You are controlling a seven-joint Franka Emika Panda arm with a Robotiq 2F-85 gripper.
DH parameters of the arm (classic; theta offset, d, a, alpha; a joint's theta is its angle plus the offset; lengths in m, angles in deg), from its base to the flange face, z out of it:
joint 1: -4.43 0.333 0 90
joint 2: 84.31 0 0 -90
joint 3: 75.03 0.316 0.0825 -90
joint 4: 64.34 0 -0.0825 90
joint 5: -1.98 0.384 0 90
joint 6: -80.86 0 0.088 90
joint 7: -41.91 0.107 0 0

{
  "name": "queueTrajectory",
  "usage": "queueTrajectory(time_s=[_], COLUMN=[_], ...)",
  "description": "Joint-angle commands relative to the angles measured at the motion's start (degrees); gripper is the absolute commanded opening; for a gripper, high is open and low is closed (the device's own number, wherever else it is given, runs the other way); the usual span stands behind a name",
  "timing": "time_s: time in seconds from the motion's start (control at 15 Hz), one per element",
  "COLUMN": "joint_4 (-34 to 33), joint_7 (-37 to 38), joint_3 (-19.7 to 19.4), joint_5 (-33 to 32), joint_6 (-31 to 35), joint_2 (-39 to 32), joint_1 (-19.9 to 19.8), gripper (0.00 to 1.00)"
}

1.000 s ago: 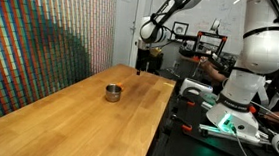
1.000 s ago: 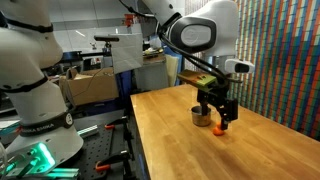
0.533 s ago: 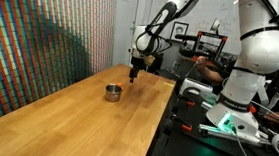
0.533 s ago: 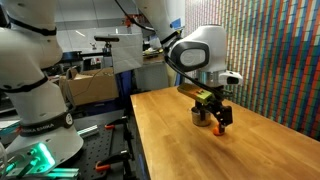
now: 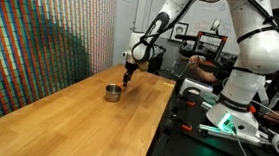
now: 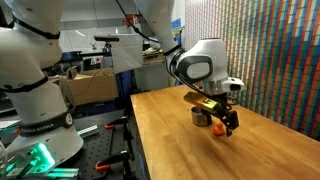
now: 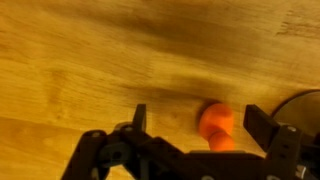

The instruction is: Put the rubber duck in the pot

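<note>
The rubber duck (image 7: 215, 125) looks small below my open fingers, and closing now would miss it, so it is too early to close and my gripper should move outward about 4 cm and lower about 3 cm first.
The rubber duck (image 7: 215, 125) is a small orange blob lying on the wooden table. In the wrist view it sits between my open gripper (image 7: 198, 118) fingers, nearer the right finger, touching neither. It also shows in an exterior view (image 6: 220, 129) just under the fingers. The pot (image 5: 111, 91) is a small round grey metal pot on the table; it stands right beside the duck, partly hidden behind my gripper (image 6: 222, 121) in an exterior view (image 6: 201, 116), and its rim edges into the wrist view (image 7: 305, 100). My gripper (image 5: 126, 78) hangs low over the table.
The long wooden table (image 5: 86, 119) stretches toward the camera. A colourful striped wall (image 5: 32, 39) runs along one side. My white robot arm (image 5: 246, 56) and cluttered benches stand off the table's other side.
My gripper has moved sideways and lower toward the pot, now straddling the duck. The duck and pot have not moved.
</note>
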Motion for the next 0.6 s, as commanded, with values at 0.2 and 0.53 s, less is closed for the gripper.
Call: queueTrajectory(time_s=[0.2,0.53], joint_4=[-9.46,-11.64], joint_7=[0.43,-0.40], joint_3=[3.87,7.53], joint_5=[0.69,2.53], joint_6=[-0.99,-3.14], joint_2=[-8.10,-9.10], joint_1=[-2.70,-5.87], gripper=[0.77,0.42])
